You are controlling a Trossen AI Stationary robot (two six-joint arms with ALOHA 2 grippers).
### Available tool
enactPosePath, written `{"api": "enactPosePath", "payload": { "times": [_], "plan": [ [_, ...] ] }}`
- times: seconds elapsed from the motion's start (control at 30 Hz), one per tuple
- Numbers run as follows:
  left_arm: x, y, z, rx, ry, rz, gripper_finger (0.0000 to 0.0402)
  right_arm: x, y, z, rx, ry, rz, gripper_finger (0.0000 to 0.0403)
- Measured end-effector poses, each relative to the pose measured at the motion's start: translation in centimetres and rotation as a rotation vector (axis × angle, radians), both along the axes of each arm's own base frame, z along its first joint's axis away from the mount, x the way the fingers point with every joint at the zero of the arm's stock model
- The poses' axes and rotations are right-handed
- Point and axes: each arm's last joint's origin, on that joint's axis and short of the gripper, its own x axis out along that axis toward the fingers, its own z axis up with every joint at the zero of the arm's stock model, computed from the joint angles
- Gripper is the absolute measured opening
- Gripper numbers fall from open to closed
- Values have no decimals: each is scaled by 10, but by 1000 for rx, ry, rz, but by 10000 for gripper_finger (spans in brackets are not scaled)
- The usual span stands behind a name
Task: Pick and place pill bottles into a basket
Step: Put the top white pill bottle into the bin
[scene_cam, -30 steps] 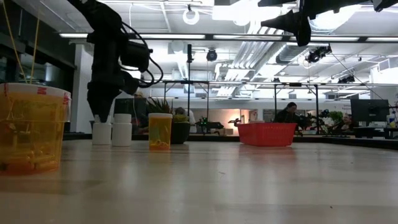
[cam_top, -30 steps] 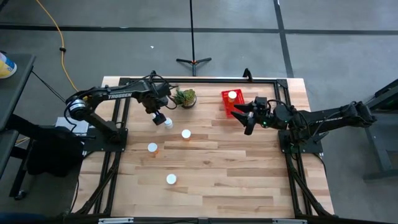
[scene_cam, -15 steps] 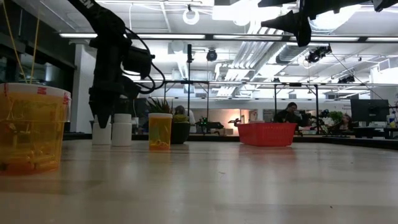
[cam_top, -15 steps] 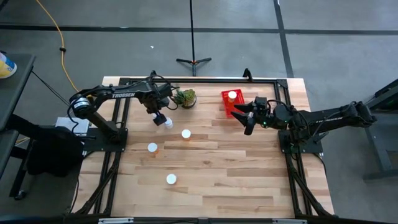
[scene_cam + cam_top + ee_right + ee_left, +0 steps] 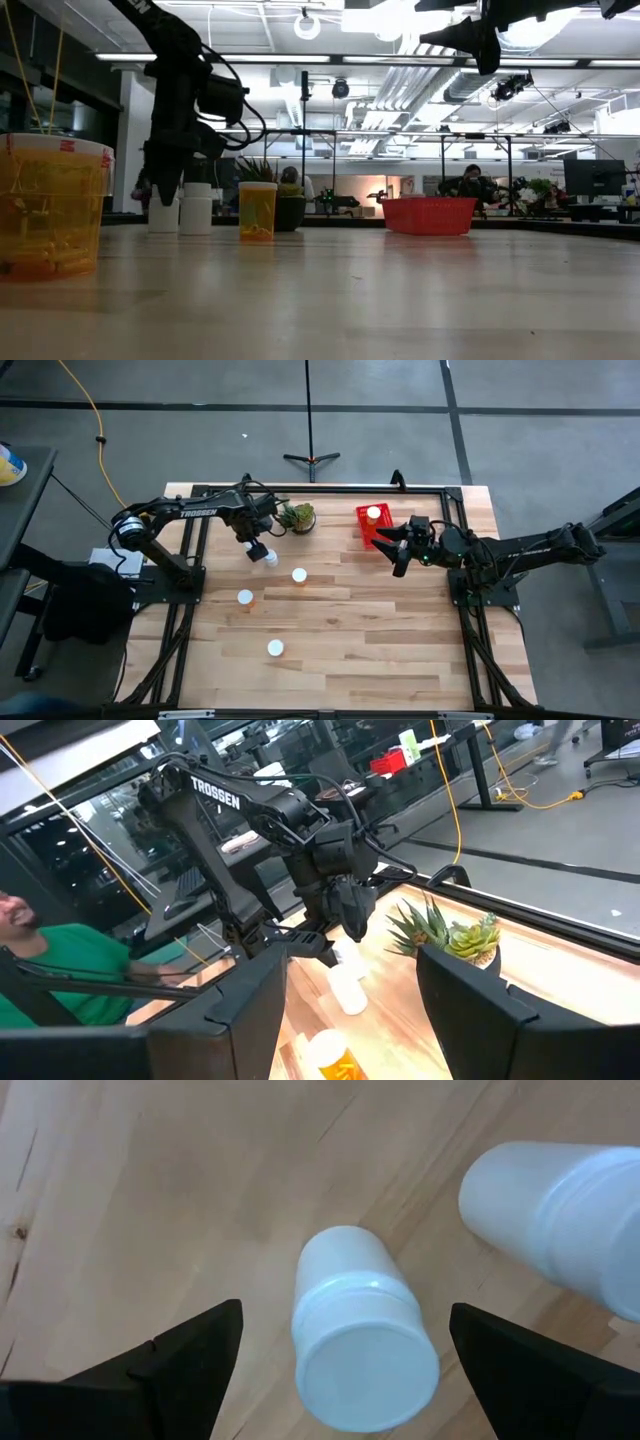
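Note:
My left gripper's fingers are on either side of the nearer white bottle's cap [image 5: 365, 1360] in the left wrist view and should close to catch the bottle.
Two all-white bottles stand upright side by side on the table, one [image 5: 365, 1345] directly under my left gripper [image 5: 345, 1308] and the other [image 5: 560, 1220] beside it. My left gripper [image 5: 256, 547] points down and is open, a finger on either side of the nearer bottle without touching it. Three white-capped orange pill bottles [image 5: 299, 575] [image 5: 245, 597] [image 5: 275, 648] stand on the wood. The red basket [image 5: 362, 532] sits at the far right with one bottle [image 5: 373, 513] in it. My right gripper [image 5: 397, 550] hovers open beside the basket, holding nothing.
A small green potted plant [image 5: 298, 517] stands at the far edge between the white bottles and the basket. In the low view one orange bottle [image 5: 50, 205] looms close at the left. The near half of the table holds only the one bottle.

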Motion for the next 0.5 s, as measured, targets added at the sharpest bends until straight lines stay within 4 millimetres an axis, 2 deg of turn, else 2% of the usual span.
{"api": "enactPosePath", "payload": {
  "times": [0.13, 0.5],
  "plan": [
    [0, 0, 0, -3, -7, -2, 385, 0, 0, 0, 0, 0, 0, 216],
    [0, 0, 0, -4, -6, -18, 312, 0, 0, 0, 0, 0, 1, 216]
  ]
}}
